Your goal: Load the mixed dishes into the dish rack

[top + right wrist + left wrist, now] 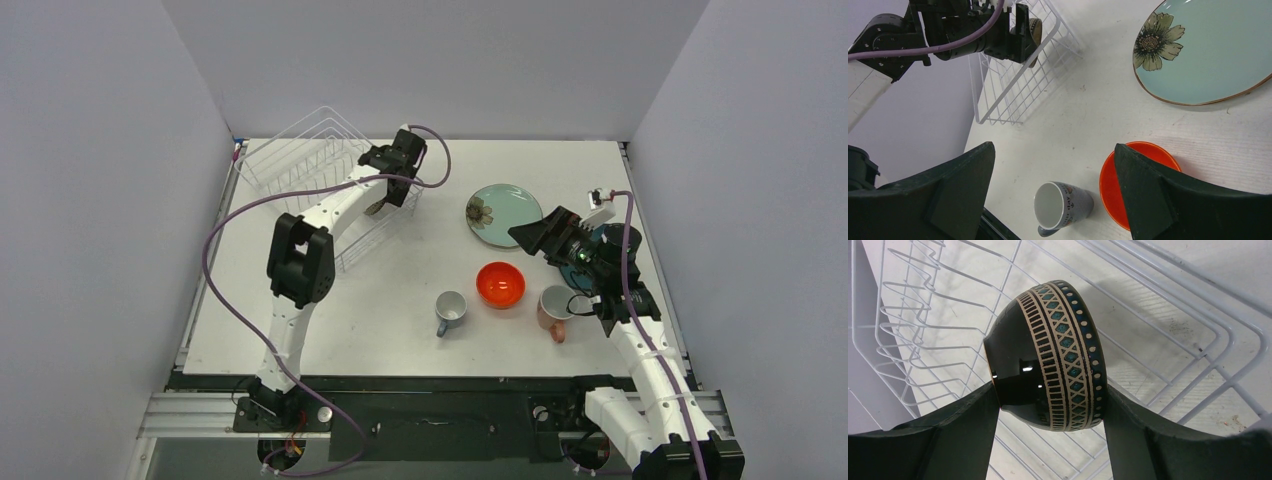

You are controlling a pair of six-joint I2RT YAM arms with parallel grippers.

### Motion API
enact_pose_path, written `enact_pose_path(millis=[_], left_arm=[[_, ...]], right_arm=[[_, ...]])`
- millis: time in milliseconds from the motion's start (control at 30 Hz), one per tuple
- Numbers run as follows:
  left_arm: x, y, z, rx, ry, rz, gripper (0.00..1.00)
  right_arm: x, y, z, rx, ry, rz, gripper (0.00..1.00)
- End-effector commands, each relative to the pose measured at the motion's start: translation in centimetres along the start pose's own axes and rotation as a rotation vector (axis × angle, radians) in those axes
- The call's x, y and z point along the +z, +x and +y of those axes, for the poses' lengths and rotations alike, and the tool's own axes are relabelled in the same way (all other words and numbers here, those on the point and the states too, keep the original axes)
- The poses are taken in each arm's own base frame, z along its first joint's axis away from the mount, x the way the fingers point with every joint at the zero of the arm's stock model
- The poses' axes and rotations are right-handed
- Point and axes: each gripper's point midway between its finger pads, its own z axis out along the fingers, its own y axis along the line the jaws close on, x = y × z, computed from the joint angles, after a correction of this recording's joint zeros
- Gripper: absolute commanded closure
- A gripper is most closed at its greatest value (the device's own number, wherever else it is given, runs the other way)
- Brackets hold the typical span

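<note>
My left gripper opens next, since the rack's wires lie beneath the brown patterned bowl (1048, 355) and the bowl would end inside the dish rack.
My left gripper (385, 197) is shut on the brown patterned bowl (1048, 355) and holds it on its side above the right end of the white wire dish rack (305, 165). The rack's wires (923, 340) show beneath the bowl. My right gripper (530, 235) is open and empty, above the table between the pale-teal flower plate (503, 214) and the orange-red bowl (500, 284). The grey-blue mug (450, 311) and the pink mug (553, 308) stand near the front. The dark-teal plate (607, 237) is mostly hidden under my right arm.
In the right wrist view the grey-blue mug (1063, 205), the orange-red bowl (1108, 190), the flower plate (1208, 55) and the rack (1018, 85) show. Grey walls close in the table on three sides. The left arm's purple cable loops over the rack.
</note>
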Motion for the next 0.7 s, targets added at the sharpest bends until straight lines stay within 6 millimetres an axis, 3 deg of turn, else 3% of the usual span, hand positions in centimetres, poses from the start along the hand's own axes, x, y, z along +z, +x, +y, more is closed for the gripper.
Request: enact_pose_path(millis=[0, 200, 367, 500, 667], left_arm=[[-0.7, -1.9, 0.6, -0.012, -0.003, -0.035, 0.71], [-0.6, -1.1, -0.2, -0.007, 0.039, -0.009, 0.4], [-1.1, -1.5, -0.6, -0.02, 0.085, -0.025, 0.29], [-1.2, -1.6, -0.9, -0.022, 0.112, -0.027, 0.05], [-1.7, -2.0, -1.0, -0.027, 0.137, -0.037, 0.03]], right_arm=[[0.2, -0.7, 0.5, -0.001, -0.03, -0.022, 0.16], [0.2, -0.7, 0.7, 0.011, -0.037, -0.022, 0.16], [0.2, -0.9, 0.9, 0.01, -0.04, -0.023, 0.16], [0.2, -0.9, 0.8, 0.014, -0.039, -0.023, 0.16], [0.3, -1.3, 1.2, 0.008, -0.055, -0.04, 0.16]])
